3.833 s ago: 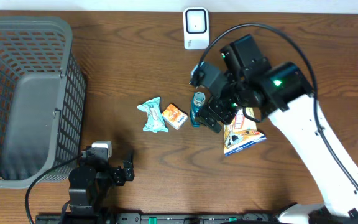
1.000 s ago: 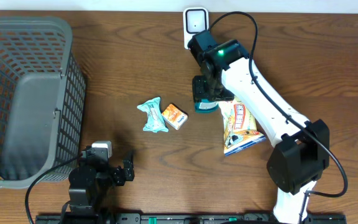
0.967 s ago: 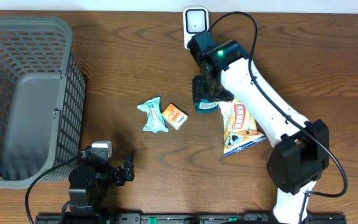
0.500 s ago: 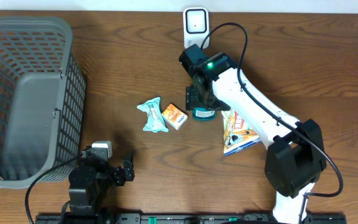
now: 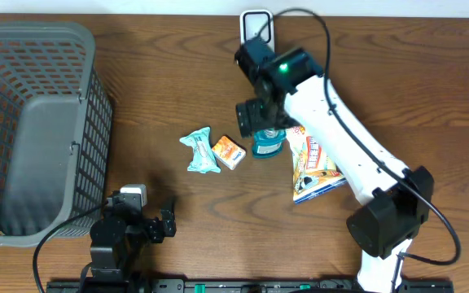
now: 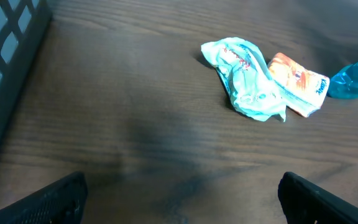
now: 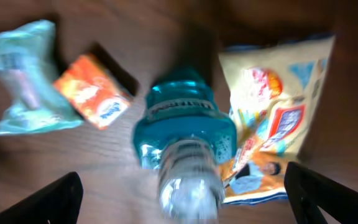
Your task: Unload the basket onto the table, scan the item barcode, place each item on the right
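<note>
I will grab the blue bottle near its clear cap (image 5: 266, 146) (image 7: 189, 164) with my right gripper next. The labelled body of the bottle then stays uncovered, so the barcode can be scanned.
The item, a blue bottle with a clear cap (image 5: 266, 146), stands on the table just right of an orange packet (image 5: 229, 151). My right gripper (image 5: 256, 122) hovers over it, open. In the right wrist view the blurred bottle (image 7: 184, 129) rises between the two wide-apart fingers (image 7: 44, 201), and neither touches it. No barcode shows on it. The white scanner (image 5: 256, 24) stands at the table's far edge, partly behind the right arm. My left gripper (image 6: 182, 200) is open and empty near the front edge, low over bare wood.
A light blue wrapper (image 5: 199, 152) lies left of the orange packet. A yellow snack bag (image 5: 316, 168) lies right of the bottle. A tall grey basket (image 5: 32, 122) fills the left side of the table.
The right gripper set the bottle down beside the orange packet and let go of it. The left arm has not moved.
</note>
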{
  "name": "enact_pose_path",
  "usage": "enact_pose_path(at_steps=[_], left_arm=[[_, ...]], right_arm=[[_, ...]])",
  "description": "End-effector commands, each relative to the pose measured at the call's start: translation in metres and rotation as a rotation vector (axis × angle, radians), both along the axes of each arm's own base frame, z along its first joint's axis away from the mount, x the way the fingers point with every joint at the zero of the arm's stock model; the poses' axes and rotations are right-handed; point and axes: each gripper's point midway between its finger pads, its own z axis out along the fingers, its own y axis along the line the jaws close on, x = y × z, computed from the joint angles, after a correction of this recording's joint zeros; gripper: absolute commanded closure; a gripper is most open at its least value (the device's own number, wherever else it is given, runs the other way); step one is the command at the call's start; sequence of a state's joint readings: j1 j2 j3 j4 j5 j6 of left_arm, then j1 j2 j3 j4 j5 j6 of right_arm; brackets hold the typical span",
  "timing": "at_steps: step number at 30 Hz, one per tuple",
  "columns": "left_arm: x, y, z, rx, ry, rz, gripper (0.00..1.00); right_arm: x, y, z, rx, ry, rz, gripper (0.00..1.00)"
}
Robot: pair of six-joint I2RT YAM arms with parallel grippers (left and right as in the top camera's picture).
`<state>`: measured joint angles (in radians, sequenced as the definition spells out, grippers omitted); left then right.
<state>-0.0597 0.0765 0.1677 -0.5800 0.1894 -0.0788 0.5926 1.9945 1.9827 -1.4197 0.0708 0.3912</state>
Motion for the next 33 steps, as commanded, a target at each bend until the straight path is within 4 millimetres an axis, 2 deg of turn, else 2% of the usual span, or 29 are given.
enact_pose_path(at_steps=[1,4,6,8,15,21,26,33], left_arm=[[-0.001,-0.002,-0.006,-0.013,0.017,-0.003,0.02],[-0.001,-0.002,-0.006,-0.013,0.017,-0.003,0.02],[-0.001,-0.002,-0.006,-0.013,0.017,-0.003,0.02],[-0.001,-0.002,-0.006,-0.013,0.017,-0.003,0.02],[-0.001,-0.002,-0.006,-0.013,0.017,-0.003,0.02],[-0.001,-0.002,-0.006,-0.013,0.017,-0.003,0.02],[-0.001,-0.002,-0.006,-0.013,0.017,-0.003,0.02],[-0.001,-0.002,-0.006,-0.013,0.017,-0.003,0.02]], right_arm=[[0.006,0.005,0.033,0.001,-0.072,0.211,0.01],[-0.005,0.009,0.044,-0.016,-0.059,0.530,0.01],[-0.023,0.011,0.042,-0.006,-0.003,0.790,0.01],[-0.033,0.008,0.039,-0.018,0.034,0.949,0.01],[-0.017,-0.002,0.037,-0.037,-0.004,1.050,0.04],[-0.007,-0.003,0.033,-0.009,-0.025,1.071,0.01],[-0.010,0.001,0.012,0.028,0.017,1.094,0.01],[-0.007,-0.011,-0.035,-0.038,0.076,1.086,0.01]])
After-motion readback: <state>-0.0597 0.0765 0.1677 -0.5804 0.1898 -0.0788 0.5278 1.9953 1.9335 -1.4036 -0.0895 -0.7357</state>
